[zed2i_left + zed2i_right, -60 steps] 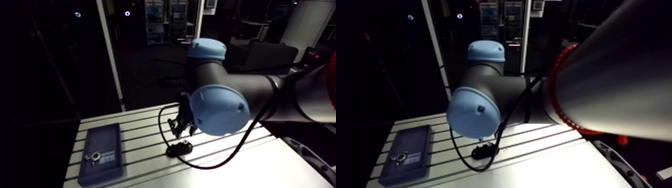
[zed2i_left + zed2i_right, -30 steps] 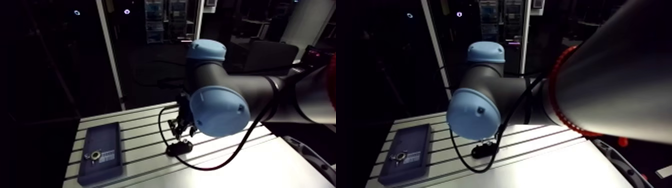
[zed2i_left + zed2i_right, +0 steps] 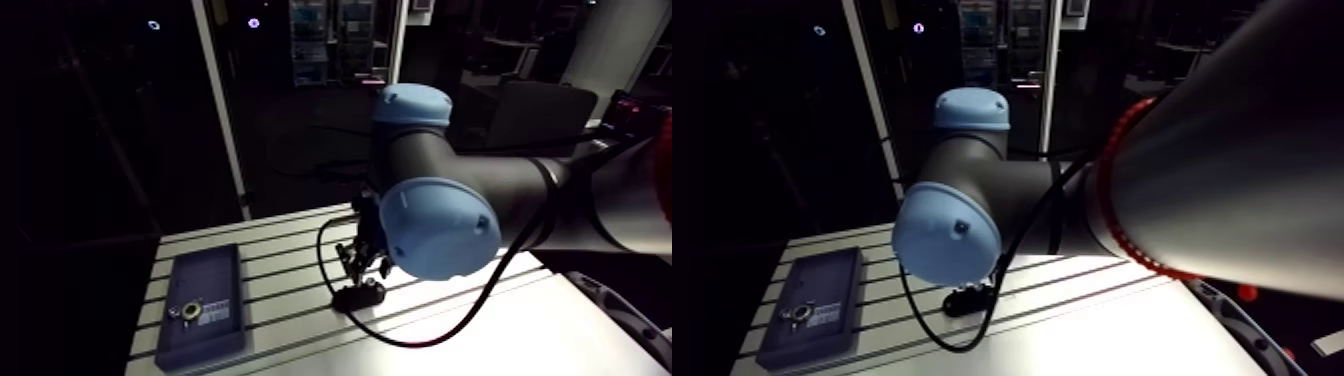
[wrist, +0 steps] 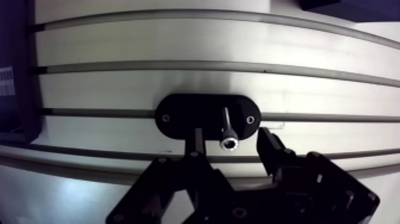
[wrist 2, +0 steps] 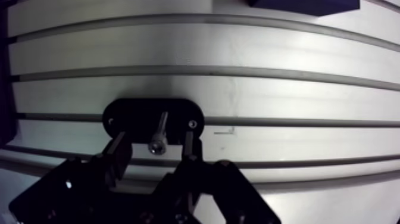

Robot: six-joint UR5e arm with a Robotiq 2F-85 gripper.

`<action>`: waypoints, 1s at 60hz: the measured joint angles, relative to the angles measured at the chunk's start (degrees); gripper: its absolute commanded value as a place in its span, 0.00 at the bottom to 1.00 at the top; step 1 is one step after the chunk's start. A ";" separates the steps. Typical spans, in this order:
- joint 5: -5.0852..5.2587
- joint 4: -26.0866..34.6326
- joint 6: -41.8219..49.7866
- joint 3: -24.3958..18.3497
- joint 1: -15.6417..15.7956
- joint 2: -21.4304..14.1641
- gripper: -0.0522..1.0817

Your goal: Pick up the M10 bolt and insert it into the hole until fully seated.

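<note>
My gripper is to grip the bolt by its socket head [image 4: 229, 143] next, as the bolt is upright with its body down in the black holder [image 4: 178, 116].
The M10 bolt [image 4: 227, 130] stands upright in a black oval holder [image 4: 178, 116] on the slotted table, its socket head facing the wrist camera. My gripper [image 4: 231, 143] hangs just over the holder, open, with one finger [image 4: 197, 140] on each side of the bolt head and a small gap to each. In the arm view the gripper [image 3: 362, 264] is low over the same holder [image 3: 358, 296]. A dark blue shallow tray [image 3: 202, 312] lies at the table's left end, with a ring-shaped metal part [image 3: 187, 311] and a white label in it.
The aluminium table [image 3: 290, 270] has long slots running across it. A black cable [image 3: 335, 300] loops down beside the holder. A corner of a dark block [image 5: 309, 6] shows at the far side of the table, beyond the holder.
The gripper has come down a little closer to the holder and bolt. The bolt, the holder and the blue tray have not moved.
</note>
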 measured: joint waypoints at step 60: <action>-0.40 0.01 0.00 0.49 0.00 -0.15 0.52</action>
